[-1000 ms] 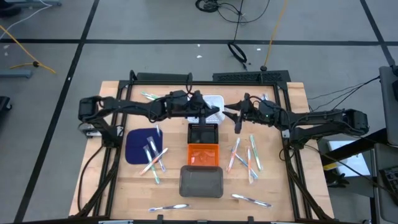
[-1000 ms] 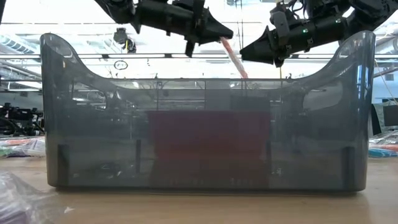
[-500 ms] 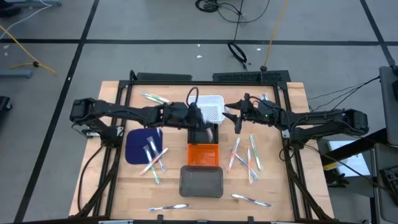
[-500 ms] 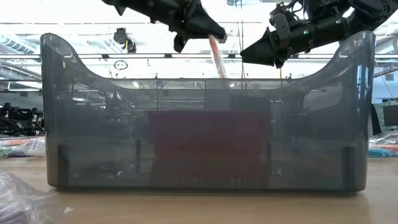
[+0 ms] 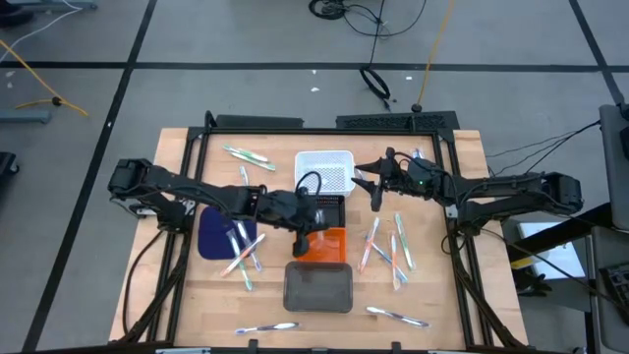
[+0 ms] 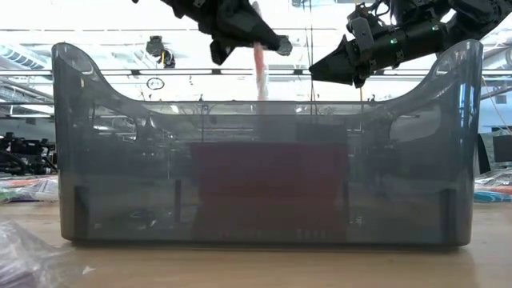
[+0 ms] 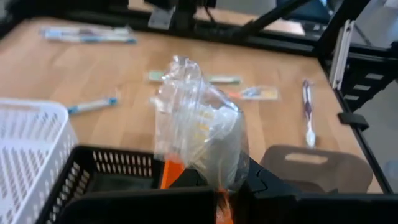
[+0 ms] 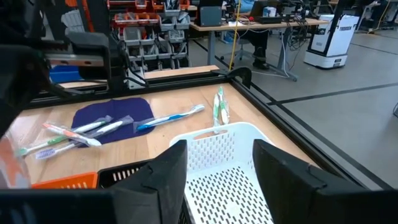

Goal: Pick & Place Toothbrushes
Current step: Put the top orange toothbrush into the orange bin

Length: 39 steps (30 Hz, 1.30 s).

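The wrapped toothbrush should move down about 7 cm next in my left gripper before release, since the gripper's fingers holding it are still too high above the orange tray.
My left gripper (image 5: 307,234) hangs over the black tray (image 5: 329,205) and the orange tray (image 5: 329,248), shut on a toothbrush in a clear wrapper (image 7: 199,124). In the low view this toothbrush (image 6: 259,76) hangs below my left gripper (image 6: 252,36). My right gripper (image 5: 370,184) stands open above the right rim of the white tray (image 5: 329,167), with nothing between its fingers (image 8: 168,171). More toothbrushes lie on the dark blue mat (image 5: 214,231), to the right of the trays (image 5: 390,246), at the far left (image 5: 246,155) and along the near edge (image 5: 265,327). My left gripper pinches the wrapped toothbrush between its two fingers, near the brush head (image 7: 214,177), with the orange handle hanging below. The fingers slant downward. The toothbrush is lifted clear and hangs almost upright below them (image 6: 259,80), above the trays. The gripper's own body hides the exact place of contact.
A grey tray (image 5: 317,287) stands nearest the table's front edge and fills the foreground of the low view (image 6: 264,176). The four trays form a row down the table's middle. A black frame (image 5: 324,123) borders the table's far side.
My left gripper has moved toward the table's near edge, from beside the white tray to above the black and orange trays, carrying the toothbrush. The toothbrush, tilted before, now hangs almost upright.
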Each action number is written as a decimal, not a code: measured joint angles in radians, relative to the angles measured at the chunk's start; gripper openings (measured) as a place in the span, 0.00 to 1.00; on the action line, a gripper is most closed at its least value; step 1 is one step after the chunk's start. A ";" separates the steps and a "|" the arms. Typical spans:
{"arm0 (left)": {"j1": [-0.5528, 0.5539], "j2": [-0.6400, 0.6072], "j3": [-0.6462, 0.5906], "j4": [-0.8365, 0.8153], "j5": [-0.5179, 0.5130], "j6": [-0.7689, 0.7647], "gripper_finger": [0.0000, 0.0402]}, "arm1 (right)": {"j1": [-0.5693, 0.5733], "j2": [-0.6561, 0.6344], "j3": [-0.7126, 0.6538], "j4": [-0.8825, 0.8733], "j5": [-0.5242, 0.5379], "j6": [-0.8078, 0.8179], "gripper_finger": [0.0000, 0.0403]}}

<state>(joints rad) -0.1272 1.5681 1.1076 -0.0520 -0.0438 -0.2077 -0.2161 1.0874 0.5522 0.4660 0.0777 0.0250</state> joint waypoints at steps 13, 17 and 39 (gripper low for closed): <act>0.051 0.000 0.000 -0.116 0.080 -0.118 0.00 | 0.000 0.000 0.000 0.000 0.000 0.000 0.42; 0.066 0.000 0.000 -0.158 0.105 -0.147 0.00 | 0.000 0.000 0.000 -0.001 0.000 0.000 0.42; 0.090 0.035 0.084 -0.327 0.149 -0.221 0.00 | 0.000 0.000 0.000 -0.022 0.000 -0.003 0.42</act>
<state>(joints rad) -0.0376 1.6032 1.1919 -0.3786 0.1055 -0.4290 -0.2161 1.0878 0.5518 0.4441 0.0775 0.0216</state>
